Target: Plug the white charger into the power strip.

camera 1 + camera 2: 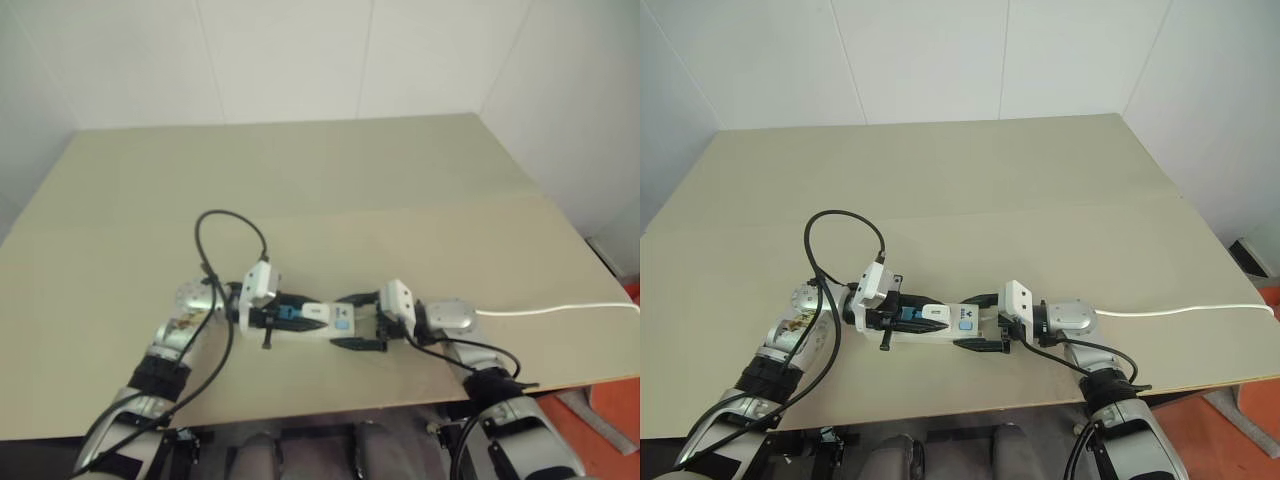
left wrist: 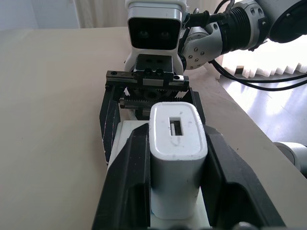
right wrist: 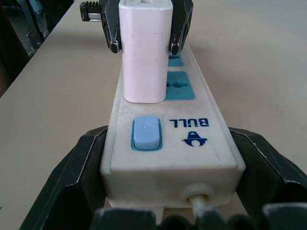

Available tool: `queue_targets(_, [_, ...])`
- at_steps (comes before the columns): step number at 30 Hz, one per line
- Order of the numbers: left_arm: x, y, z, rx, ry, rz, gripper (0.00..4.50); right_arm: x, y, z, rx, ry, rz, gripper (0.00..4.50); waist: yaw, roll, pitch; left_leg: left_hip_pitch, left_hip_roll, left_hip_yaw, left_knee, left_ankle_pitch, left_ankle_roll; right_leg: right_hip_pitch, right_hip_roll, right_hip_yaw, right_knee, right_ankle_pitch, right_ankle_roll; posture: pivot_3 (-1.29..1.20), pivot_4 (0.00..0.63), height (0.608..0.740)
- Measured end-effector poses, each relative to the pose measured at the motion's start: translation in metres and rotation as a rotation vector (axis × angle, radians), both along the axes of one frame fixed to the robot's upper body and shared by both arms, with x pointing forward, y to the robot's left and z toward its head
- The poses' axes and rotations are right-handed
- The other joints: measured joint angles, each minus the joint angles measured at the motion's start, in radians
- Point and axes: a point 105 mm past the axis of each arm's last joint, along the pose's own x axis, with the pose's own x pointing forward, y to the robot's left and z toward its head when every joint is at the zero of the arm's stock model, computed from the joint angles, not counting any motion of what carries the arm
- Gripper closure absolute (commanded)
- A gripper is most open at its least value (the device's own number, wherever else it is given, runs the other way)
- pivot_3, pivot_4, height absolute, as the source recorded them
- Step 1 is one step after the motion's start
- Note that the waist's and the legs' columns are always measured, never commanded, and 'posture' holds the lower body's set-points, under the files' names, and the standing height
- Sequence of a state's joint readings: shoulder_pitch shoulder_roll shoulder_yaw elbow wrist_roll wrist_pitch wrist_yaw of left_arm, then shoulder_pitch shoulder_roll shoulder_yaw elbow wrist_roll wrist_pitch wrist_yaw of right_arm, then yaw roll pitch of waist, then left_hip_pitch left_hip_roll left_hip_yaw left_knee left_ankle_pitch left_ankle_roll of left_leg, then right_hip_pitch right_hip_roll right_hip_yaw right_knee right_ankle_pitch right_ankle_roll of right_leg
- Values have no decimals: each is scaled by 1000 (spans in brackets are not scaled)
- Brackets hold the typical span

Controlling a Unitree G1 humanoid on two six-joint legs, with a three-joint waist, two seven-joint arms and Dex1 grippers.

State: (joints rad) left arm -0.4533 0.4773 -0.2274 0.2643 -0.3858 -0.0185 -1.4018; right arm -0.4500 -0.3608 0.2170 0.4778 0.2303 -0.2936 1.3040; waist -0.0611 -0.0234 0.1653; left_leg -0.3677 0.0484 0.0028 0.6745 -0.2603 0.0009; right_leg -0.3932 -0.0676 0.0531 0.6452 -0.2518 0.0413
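My left gripper opens now, since the white charger's base sits against the power strip's socket side and the charger would settle in the power strip (image 1: 338,322).
The power strip (image 3: 192,143) lies flat near the table's front edge, its blue switch (image 3: 146,132) at the right end. My right gripper (image 3: 165,136) is shut on that switch end, one black finger against each long side. The white charger (image 3: 144,52) stands upright on the strip, its base against the face at the socket nearest the switch. Whether its prongs are in I cannot tell. My left gripper (image 2: 175,134) is shut on the charger (image 2: 177,153), fingers (image 2: 129,182) clamping its two sides. From above, the two grippers (image 1: 290,313) (image 1: 365,320) face each other along the strip (image 1: 338,322).
The strip's thin white cord (image 1: 560,308) runs right across the beige table (image 1: 350,180) to its right edge. A black cable loop (image 1: 230,235) from my left arm arches over the table behind the left gripper. White walls close the table's far side.
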Motion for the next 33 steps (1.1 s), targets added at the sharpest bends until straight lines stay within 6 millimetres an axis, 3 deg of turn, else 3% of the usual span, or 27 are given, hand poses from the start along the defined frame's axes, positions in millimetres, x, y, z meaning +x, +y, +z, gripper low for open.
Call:
queue_targets(3, [0,0,0,1,0,-3,3489,0,0,0,0,0,0,1097,0,0,0,0,0,0,0,0,0,0,0,0,0,0,0,0,150,740])
queue_targets(4, [0,0,0,2,1,-6,2728,1,0,0,0,0,-1,1097,0,0,0,0,0,0,0,0,0,0,0,0,0,0,0,0,150,740])
queue_targets(8, [1,19,-7,72,18,11,1498,2,-4,0,-8,0,-7,1097,4,2,-1,0,0,0,-1,0,0,0,-1,0,0,0,0,0,150,740])
queue_targets(13, [1,21,-9,79,24,8,65,3,-8,-1,-12,5,-18,1097,18,4,-2,2,-1,0,-1,0,0,2,-1,0,-1,0,0,0,150,740])
queue_targets(21, [3,22,-5,77,33,2,65,3,-8,0,-11,6,-16,1097,18,4,-2,1,-1,0,-1,0,0,2,-1,0,-1,0,0,0,150,740])
queue_targets(24, [3,28,-3,99,33,6,0,3,-8,0,-19,10,-10,69,18,4,-2,0,-1,0,-1,0,0,1,-1,0,-1,0,0,0,150,740])
queue_targets(33, [3,51,21,115,-1,47,0,7,-16,4,-53,15,-5,27,19,2,-1,-11,-1,0,-1,0,0,-10,-1,-1,-2,0,0,0,150,740])
